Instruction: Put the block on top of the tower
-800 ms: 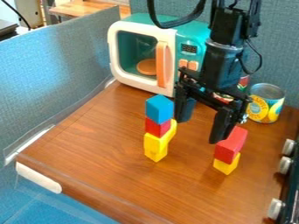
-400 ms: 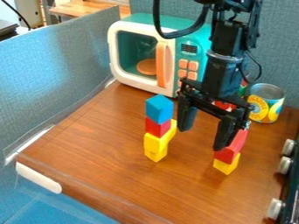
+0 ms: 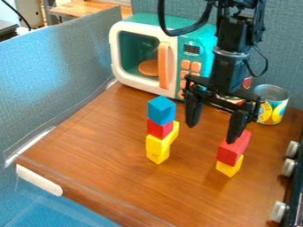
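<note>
The red block on the small yellow block will go on top of the tower's blue block, so my gripper will pick the red block up by its opposite sides next.
My gripper (image 3: 211,125) hangs open over the right half of the wooden surface, its fingers wide apart with nothing between them. Left of it stands a tower: a blue block (image 3: 161,110) on top, a red block (image 3: 160,129) under it, and yellow pieces (image 3: 158,146) at the bottom. To the lower right, a red block (image 3: 234,149) rests on a small yellow block (image 3: 230,166). The right fingertip is just above or behind that red block; whether they touch I cannot tell.
A teal and white toy microwave (image 3: 144,55) stands at the back, with a can (image 3: 271,104) to its right. Stove knobs (image 3: 288,167) line the right edge. A grey-blue partition (image 3: 59,75) borders the wooden surface (image 3: 106,150) on the left.
The gripper first came down and forward slightly, then shifted a little to the right and up. It stayed open. The blocks have not moved.
</note>
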